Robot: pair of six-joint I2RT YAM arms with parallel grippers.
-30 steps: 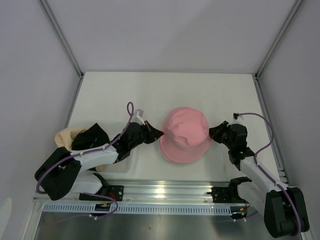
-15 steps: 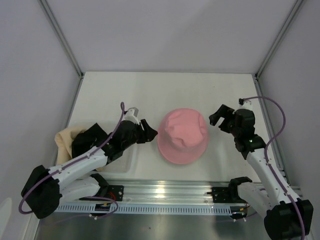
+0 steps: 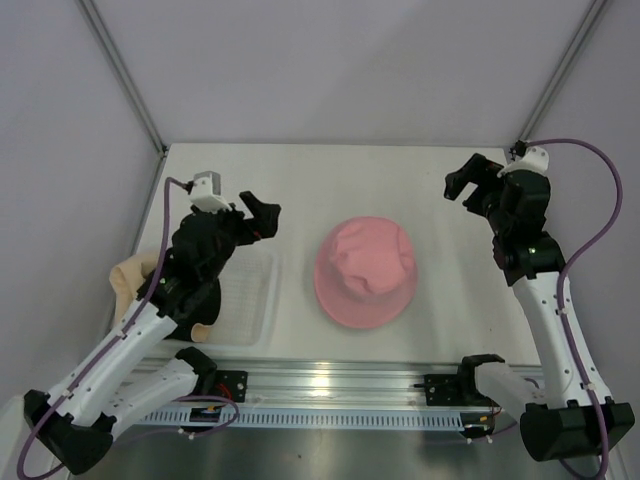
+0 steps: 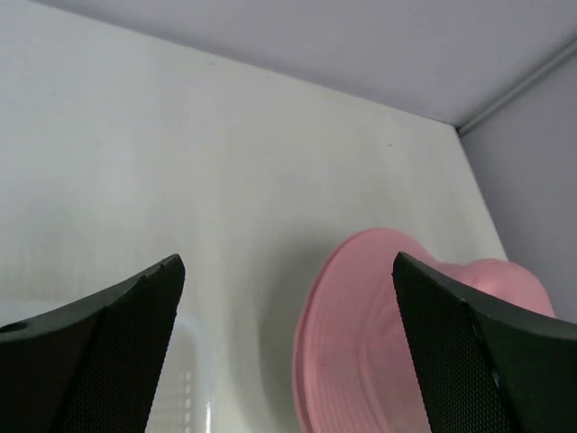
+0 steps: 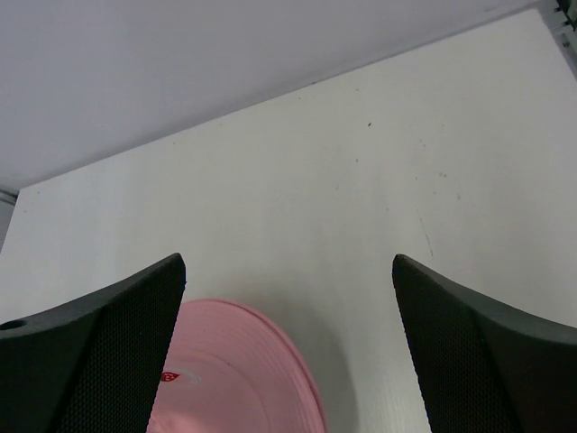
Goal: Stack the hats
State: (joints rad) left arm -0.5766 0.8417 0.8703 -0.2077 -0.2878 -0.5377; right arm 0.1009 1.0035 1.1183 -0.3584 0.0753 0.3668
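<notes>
My left gripper should next grab the black hat (image 3: 200,318) by one side edge to stack it. The opposite side then stays free for my right gripper.
A pink hat (image 3: 366,272) lies crown up in the middle of the table, with its brim showing around it. It also appears low in the left wrist view as the pink hat (image 4: 406,352) and in the right wrist view as the pink hat (image 5: 230,379). A beige hat (image 3: 128,280) and a black hat (image 3: 200,318) lie at the left, partly hidden by the left arm. My left gripper (image 3: 257,212) hangs open, raised to the left of the pink hat. My right gripper (image 3: 470,178) is open too, raised off to its far right. Both hold nothing.
A clear shallow plastic tray (image 3: 250,300) sits between the pink hat and the hats on the left, under the left arm; its corner, the tray (image 4: 185,388), shows in the left wrist view. Walls close the table at the back and sides.
Both grippers were shut at the pink hat's brim a second ago. They have opened, let go and lifted away, the left back to the left, the right up and back to the right.
</notes>
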